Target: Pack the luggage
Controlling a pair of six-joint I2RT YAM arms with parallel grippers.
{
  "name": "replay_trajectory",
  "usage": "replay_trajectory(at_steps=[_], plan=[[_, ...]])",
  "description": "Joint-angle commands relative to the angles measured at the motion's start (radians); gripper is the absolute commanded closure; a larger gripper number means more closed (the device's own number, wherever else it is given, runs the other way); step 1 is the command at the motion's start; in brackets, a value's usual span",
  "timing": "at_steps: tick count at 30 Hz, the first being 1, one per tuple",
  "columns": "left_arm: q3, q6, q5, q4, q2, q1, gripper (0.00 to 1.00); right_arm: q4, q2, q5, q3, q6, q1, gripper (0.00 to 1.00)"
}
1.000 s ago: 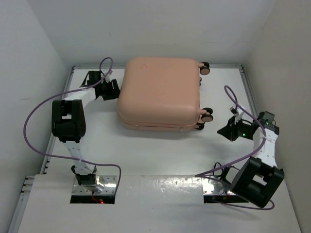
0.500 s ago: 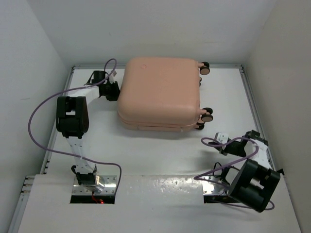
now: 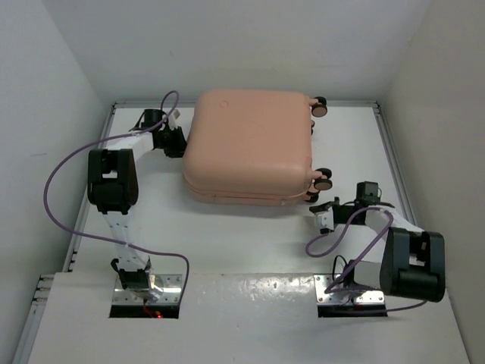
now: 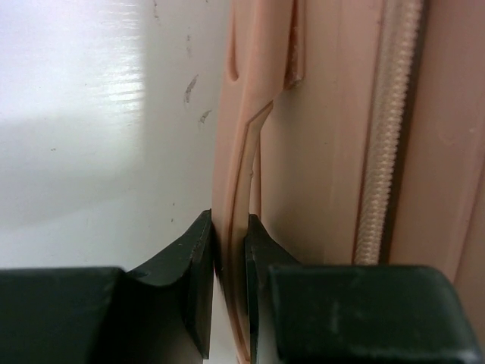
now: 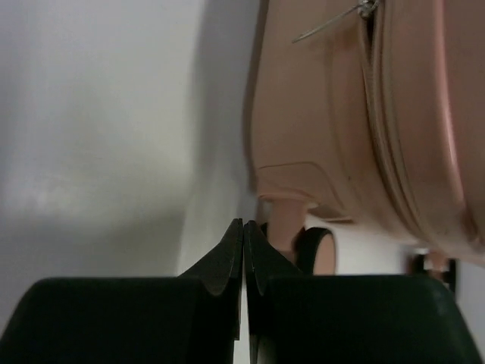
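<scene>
The luggage (image 3: 250,144) would slide along if the left gripper moved sideways now, because its fingers grip the luggage's thin peach handle (image 3: 184,151).
The luggage (image 3: 250,144) is a closed peach-pink suitcase lying flat at the back middle of the table, its wheels (image 3: 324,182) pointing right. My left gripper (image 3: 182,142) is at its left side. In the left wrist view the left gripper (image 4: 227,227) is shut on a thin peach handle of the luggage (image 4: 326,152), beside its zipper line (image 4: 386,136). My right gripper (image 3: 318,212) is low on the table by the near right wheel. In the right wrist view it (image 5: 243,227) is shut and empty, just short of that wheel (image 5: 312,250) and the shell (image 5: 318,114).
White walls close in the table on the left, back and right. A metal zipper pull (image 5: 362,10) hangs on the suitcase's near side. Purple cables loop off both arms (image 3: 53,182), the right one lying on the table (image 3: 326,243).
My right arm has swung from the table's right side down and left to the suitcase's near right wheel. My left gripper edged in against the suitcase's left side, then closed on it.
</scene>
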Motion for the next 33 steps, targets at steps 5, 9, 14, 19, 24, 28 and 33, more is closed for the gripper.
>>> replay_trajectory(at_steps=[5,9,14,19,24,28,33], plan=[[0.008,-0.014,-0.052,0.008,0.056,0.122,1.0,0.757,0.082,0.206,-0.175,0.249,0.199,1.0],[-0.012,-0.014,-0.025,0.008,0.047,0.159,1.0,1.024,0.19,0.266,-0.234,0.266,0.274,1.0],[-0.049,-0.014,-0.012,0.008,0.025,0.168,1.0,1.476,0.406,0.462,-0.222,0.418,0.331,1.0],[-0.061,0.013,-0.032,-0.001,0.005,0.156,1.0,1.528,0.507,0.518,-0.127,0.458,0.3,1.0],[-0.132,-0.002,-0.132,0.002,-0.03,0.154,1.0,1.468,0.521,0.52,-0.064,0.46,0.274,1.0],[-0.19,-0.034,-0.147,0.041,-0.074,0.211,1.0,1.494,0.57,0.527,-0.01,0.47,0.277,1.0],[-0.21,-0.043,-0.129,0.041,-0.097,0.258,1.0,1.557,0.668,0.57,0.114,0.509,0.303,1.0]])
